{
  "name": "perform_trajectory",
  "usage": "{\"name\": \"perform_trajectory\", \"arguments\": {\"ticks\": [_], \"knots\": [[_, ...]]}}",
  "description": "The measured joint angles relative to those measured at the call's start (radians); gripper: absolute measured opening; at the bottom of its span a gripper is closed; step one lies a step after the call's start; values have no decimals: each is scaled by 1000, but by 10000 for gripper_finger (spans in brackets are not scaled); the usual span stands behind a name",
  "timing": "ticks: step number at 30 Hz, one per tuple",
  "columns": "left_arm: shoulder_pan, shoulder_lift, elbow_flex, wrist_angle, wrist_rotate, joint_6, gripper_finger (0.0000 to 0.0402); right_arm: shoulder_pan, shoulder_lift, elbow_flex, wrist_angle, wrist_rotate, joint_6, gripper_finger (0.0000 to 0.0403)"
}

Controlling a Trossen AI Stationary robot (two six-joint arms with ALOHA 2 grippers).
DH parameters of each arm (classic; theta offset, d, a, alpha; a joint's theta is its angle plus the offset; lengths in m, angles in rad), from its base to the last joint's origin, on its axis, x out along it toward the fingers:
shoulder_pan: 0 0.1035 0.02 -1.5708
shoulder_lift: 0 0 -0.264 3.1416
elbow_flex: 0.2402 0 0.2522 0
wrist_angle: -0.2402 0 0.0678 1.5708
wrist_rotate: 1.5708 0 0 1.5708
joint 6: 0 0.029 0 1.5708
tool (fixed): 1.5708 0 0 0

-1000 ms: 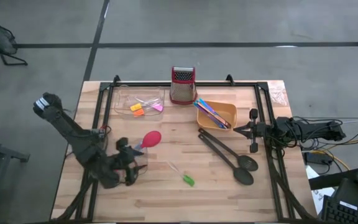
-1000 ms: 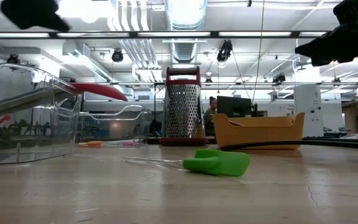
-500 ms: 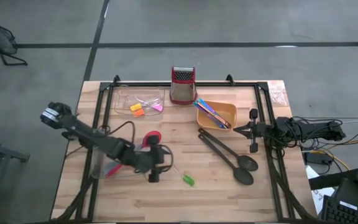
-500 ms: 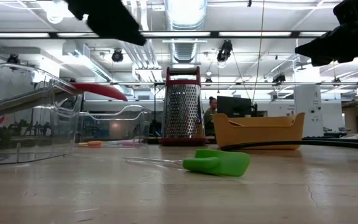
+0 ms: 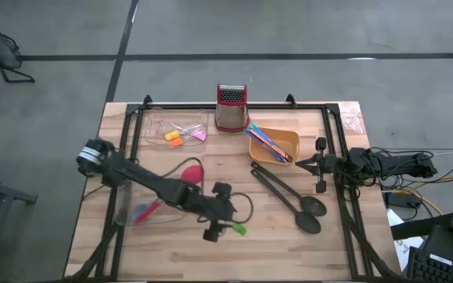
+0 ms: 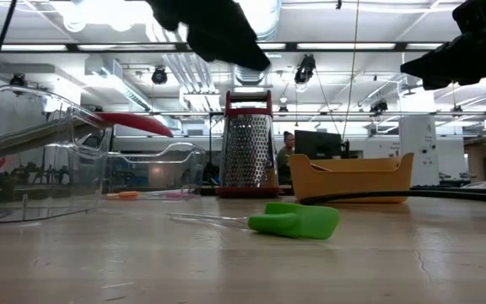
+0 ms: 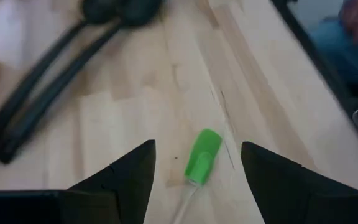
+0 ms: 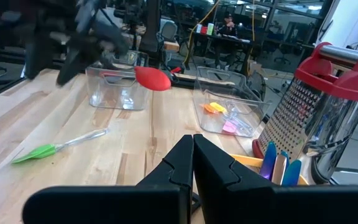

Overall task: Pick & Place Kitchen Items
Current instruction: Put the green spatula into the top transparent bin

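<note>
My left gripper will next grab the small spatula by its green head (image 5: 240, 229) to put it in the clear tray beside the grater.
A small green-headed spatula with a clear handle (image 5: 237, 229) lies flat on the table at the near middle. It also shows in the low view (image 6: 294, 219) and in the left wrist view (image 7: 202, 157). My left gripper (image 5: 225, 214) is open and empty above it, and its fingers (image 7: 197, 149) stand on either side of the green head without touching. A red-headed spoon (image 5: 190, 172) rests with its handle in a clear tray (image 5: 132, 206) and its head over the rim. Two long black slotted spoons (image 5: 289, 196) lie at the right. My right gripper (image 5: 319, 167) is shut and waits at the right edge.
An orange bowl (image 5: 285, 140) with coloured sticks stands at the back right, and a red-topped box grater (image 5: 231, 107) stands beside it. A second clear tray (image 5: 175, 130) at the back holds small spatulas with coloured heads. There is bare wood near the front edge.
My left gripper has gone from over the near-left clear tray toward the table's right edge. It now stands above the green-headed spatula. The red-headed spoon has stayed in the tray.
</note>
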Motion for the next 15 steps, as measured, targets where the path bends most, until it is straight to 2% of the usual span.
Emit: {"name": "perform_trajectory", "arguments": {"ticks": [4, 8, 15], "knots": [[10, 111, 49, -11, 15, 42, 243, 0, 0, 0, 0, 0, 0, 9], [34, 200, 105, -33, 103, 38, 243, 0, 0, 0, 0, 0, 0, 9], [48, 288, 142, -29, 195, 39, 243, 0, 0, 0, 0, 0, 0, 9]]}}
